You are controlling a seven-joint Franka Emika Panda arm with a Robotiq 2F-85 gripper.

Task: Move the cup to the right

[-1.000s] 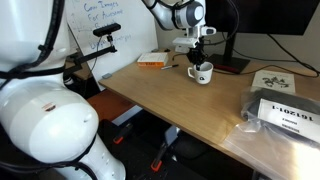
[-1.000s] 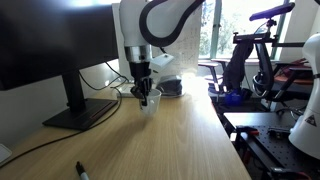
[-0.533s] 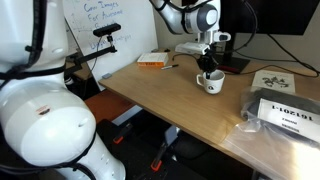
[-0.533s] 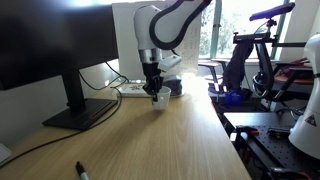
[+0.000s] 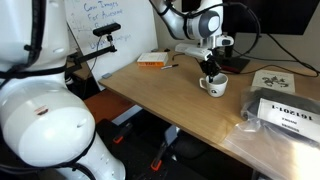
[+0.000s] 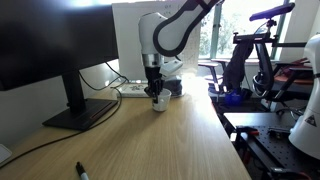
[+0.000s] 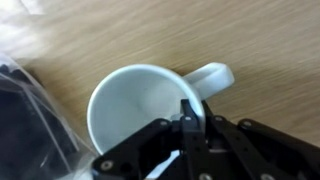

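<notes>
The cup's base (image 5: 214,95) meets the wooden table below my fingers and the cup would remain standing upright, so it is time for my gripper to release the cup.
The cup (image 5: 215,87) is a small white mug with a side handle. It stands on or just above the wooden table, near the middle of its far part. It also shows in an exterior view (image 6: 158,101). My gripper (image 5: 210,72) comes down from above and is shut on the cup's rim, as also seen from the side (image 6: 155,91). In the wrist view the fingers (image 7: 190,118) pinch the rim next to the handle (image 7: 211,77). The cup's inside (image 7: 135,105) looks empty. The dark mark on its side does not show.
A black labelled packet (image 5: 285,112) and a printed sheet (image 5: 272,80) lie beyond the cup. An orange-and-white object (image 5: 152,62) lies at the table's back. A monitor stand (image 6: 85,115), a power strip (image 6: 132,91) and a pen (image 6: 82,170) are on the table. A dark bag (image 7: 25,120) lies beside the cup.
My gripper has carried the cup across the table, away from the orange-and-white object and toward the printed sheet. Its grip on the rim has not changed.
</notes>
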